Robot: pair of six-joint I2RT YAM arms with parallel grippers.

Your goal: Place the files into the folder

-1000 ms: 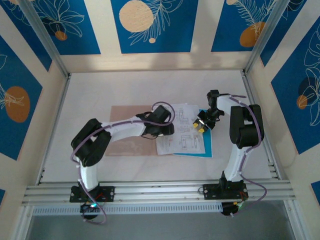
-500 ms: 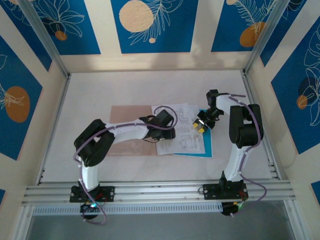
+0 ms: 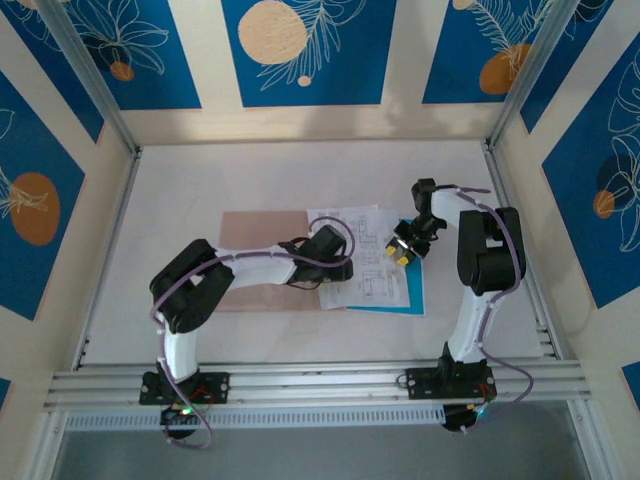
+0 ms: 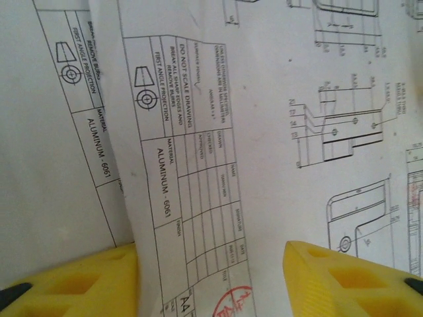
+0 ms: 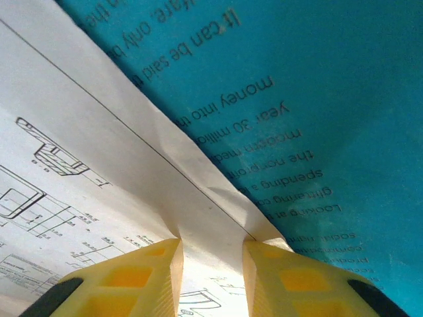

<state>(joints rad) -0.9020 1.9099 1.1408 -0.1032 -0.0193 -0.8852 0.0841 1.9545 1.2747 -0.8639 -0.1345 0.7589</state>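
The sheet needs to be drawn into the folder. My left gripper should next pinch the drawing sheet's title-block edge on the folder side.
The files are white drawing sheets lying on a bright blue sheet, right of centre. The pinkish-brown folder lies flat to their left, with the sheets' left edge overlapping it. My left gripper is low over the sheets' left part. Up close, its yellow fingers stand wide apart and open over the printed title block, gripper. My right gripper is at the sheets' right edge. Its fingers pinch a raised fold of white sheet, beside the blue sheet, gripper.
The white table is walled by blue-patterned panels at the back and sides. An aluminium rail runs along the near edge by both arm bases. The left arm's forearm lies across the folder's near part.
My left gripper has moved down and a little nearer, staying over the left part of the white sheets. The right gripper has stayed where it was.
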